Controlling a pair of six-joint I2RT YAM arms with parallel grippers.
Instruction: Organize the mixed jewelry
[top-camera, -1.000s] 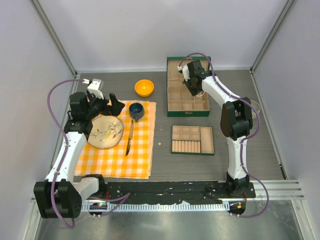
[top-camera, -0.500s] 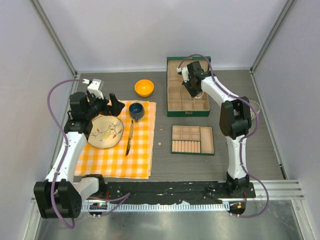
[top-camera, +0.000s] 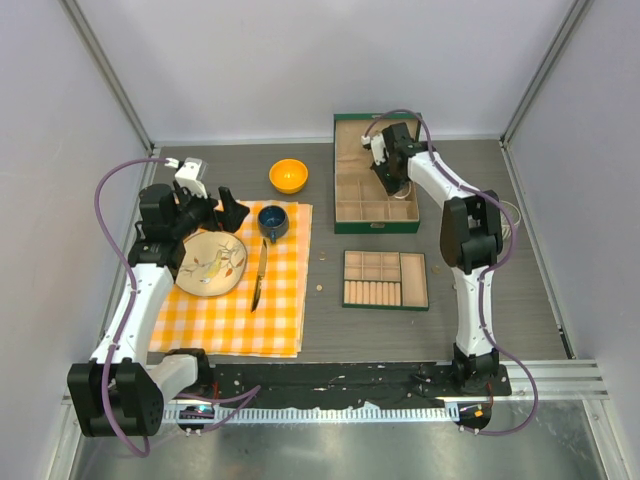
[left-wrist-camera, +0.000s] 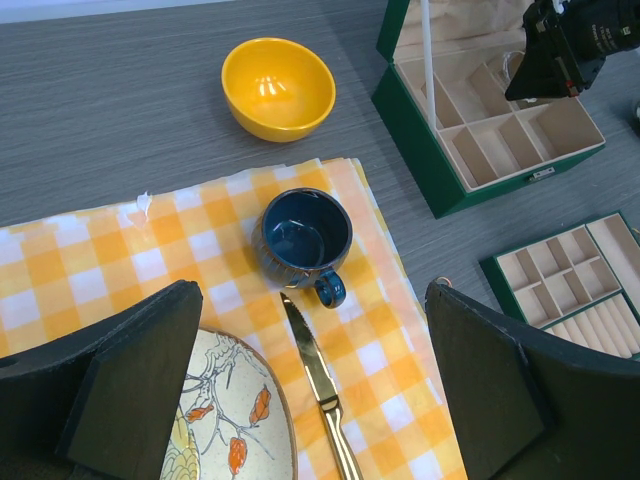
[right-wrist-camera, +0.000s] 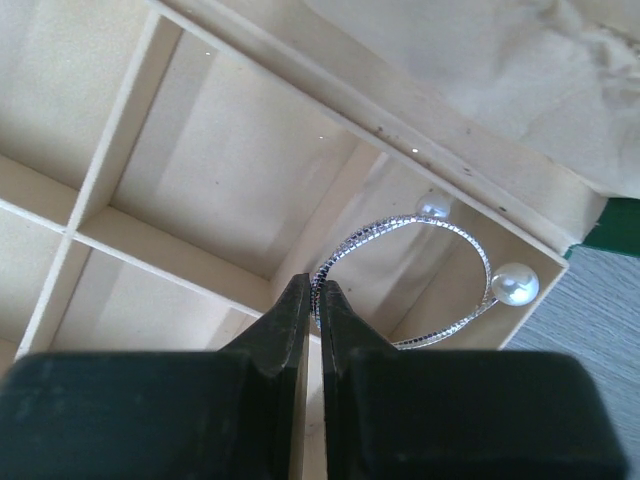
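Note:
The hoop bracelet (right-wrist-camera: 380, 232) would lie between the sides of the jewelry box's far section if my right gripper opened now, so I should release it from my right gripper.
My right gripper (right-wrist-camera: 313, 285) is shut on a thin silvery hoop bracelet (right-wrist-camera: 380, 232) with two pearl ends (right-wrist-camera: 515, 284). It holds the hoop inside the far right compartment of the open green jewelry box (top-camera: 376, 227). In the top view this gripper (top-camera: 392, 180) is over the box's back right part. Two tiny pale pieces (top-camera: 322, 258) (top-camera: 316, 290) lie on the table between the cloth and the small tray. My left gripper (left-wrist-camera: 310, 390) is open and empty, above the knife (left-wrist-camera: 315, 370) and the plate's edge.
A checked yellow cloth (top-camera: 230, 310) carries a painted plate (top-camera: 210, 265), a knife (top-camera: 257, 280) and a blue cup (top-camera: 272, 221). An orange bowl (top-camera: 288, 175) stands behind it. A small green compartment tray (top-camera: 344, 280) lies near the table's middle right.
My right gripper has shifted slightly to the right over the green box, still holding the bracelet. The left arm has not moved.

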